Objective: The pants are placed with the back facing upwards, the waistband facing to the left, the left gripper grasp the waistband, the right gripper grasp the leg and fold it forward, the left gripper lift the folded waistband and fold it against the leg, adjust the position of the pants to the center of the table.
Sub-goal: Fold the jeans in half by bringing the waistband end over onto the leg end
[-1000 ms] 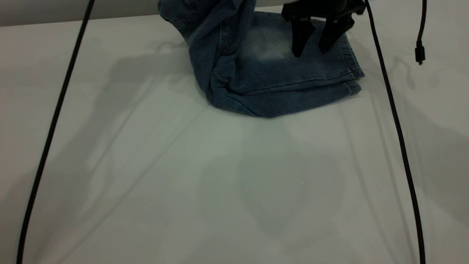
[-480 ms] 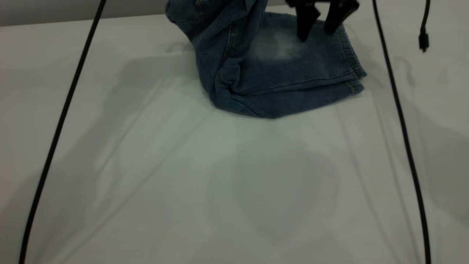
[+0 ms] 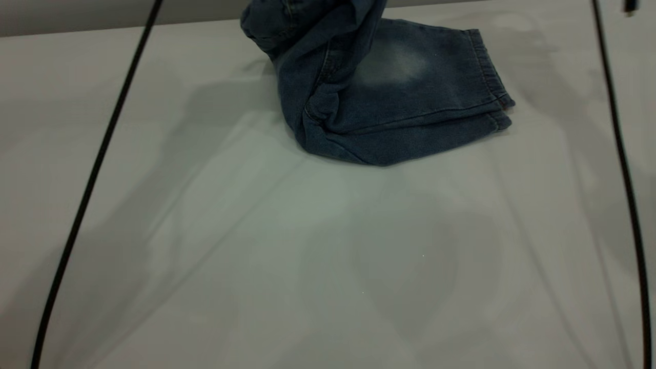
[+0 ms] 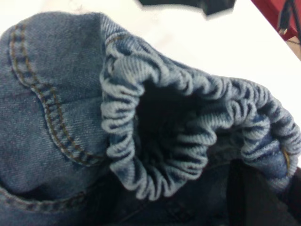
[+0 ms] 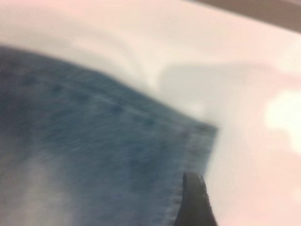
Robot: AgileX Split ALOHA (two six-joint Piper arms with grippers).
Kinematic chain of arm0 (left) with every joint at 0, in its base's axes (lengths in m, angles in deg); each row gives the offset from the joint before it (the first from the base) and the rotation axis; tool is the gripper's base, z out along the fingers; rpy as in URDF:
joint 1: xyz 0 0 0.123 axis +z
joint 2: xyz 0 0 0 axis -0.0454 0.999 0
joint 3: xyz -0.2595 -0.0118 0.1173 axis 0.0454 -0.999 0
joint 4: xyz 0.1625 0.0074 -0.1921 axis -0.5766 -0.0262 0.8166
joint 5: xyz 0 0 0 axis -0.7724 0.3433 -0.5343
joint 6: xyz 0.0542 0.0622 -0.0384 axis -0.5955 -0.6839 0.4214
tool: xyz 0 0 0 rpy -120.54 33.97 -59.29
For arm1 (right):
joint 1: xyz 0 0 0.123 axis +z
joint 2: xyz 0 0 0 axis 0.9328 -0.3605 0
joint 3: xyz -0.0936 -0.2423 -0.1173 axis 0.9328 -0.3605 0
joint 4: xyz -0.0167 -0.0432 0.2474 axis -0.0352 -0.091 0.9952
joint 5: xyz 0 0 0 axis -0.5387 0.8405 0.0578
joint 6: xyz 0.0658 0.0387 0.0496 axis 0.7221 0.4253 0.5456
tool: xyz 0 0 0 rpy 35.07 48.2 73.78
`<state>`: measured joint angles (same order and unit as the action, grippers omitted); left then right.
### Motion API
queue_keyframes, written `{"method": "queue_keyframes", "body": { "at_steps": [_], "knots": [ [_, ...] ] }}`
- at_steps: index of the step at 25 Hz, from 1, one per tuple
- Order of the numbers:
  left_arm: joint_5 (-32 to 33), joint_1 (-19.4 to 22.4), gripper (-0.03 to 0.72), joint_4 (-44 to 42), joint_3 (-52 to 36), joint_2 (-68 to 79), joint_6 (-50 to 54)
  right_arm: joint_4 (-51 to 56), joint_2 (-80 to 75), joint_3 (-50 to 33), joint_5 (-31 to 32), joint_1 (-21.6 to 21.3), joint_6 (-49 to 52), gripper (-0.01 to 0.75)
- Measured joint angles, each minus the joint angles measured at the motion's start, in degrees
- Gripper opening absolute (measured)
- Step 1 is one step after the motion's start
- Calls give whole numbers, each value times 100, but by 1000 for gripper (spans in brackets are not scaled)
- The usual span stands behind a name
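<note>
My left gripper keeps hold of the waistband until it is lower, since the waistband is high above the leg (image 3: 394, 64) and would fall short if I opened now.
The blue denim pants (image 3: 389, 118) lie folded lengthwise at the far middle of the white table (image 3: 307, 256). The leg (image 3: 394, 64) with the pale faded oval is on top, its hem (image 3: 489, 72) pointing right. The pants' left end (image 3: 287, 20) is pulled up off the table and runs out of the exterior view's top. In the left wrist view the ruched waistband (image 4: 155, 155) fills the picture, and my left gripper (image 4: 240, 188) is shut on it. One dark fingertip (image 5: 194, 200) of my right gripper hovers above the leg's hem corner (image 5: 197, 141), holding nothing.
Thin black cables hang across the table at the left (image 3: 97, 169) and right (image 3: 622, 169). The table's far edge (image 3: 77, 31) runs just behind the pants. The left wrist view shows a dark part (image 4: 207, 4) and something red (image 4: 277, 14) beyond the table.
My right gripper, open over the leg before, has risen out of the exterior view. The lifted waistband end has shifted a little rightward, and both cables have swung right.
</note>
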<state>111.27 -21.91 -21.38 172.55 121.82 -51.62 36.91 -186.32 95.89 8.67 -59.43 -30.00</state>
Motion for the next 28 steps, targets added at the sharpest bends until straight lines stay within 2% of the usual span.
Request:
{"method": "queue_keyframes", "body": {
  "at_steps": [5,14,23,25,28],
  "knots": [
    [-451,-319,123,-170,0,125,0,66,0,95,-2,-265,35,425],
    [-1354,-927,123,-144,0,651,-677,65,0,95,-2,-318,30,425],
    [-1717,-1003,128,-114,0,1241,-897,20,0,95,-7,-366,18,426],
    [-1828,-1003,168,-95,0,1241,-897,3,0,95,-7,-387,23,426],
    [-2078,-1003,302,139,0,1236,-897,6,0,95,-7,-414,23,426]
  ]
}}
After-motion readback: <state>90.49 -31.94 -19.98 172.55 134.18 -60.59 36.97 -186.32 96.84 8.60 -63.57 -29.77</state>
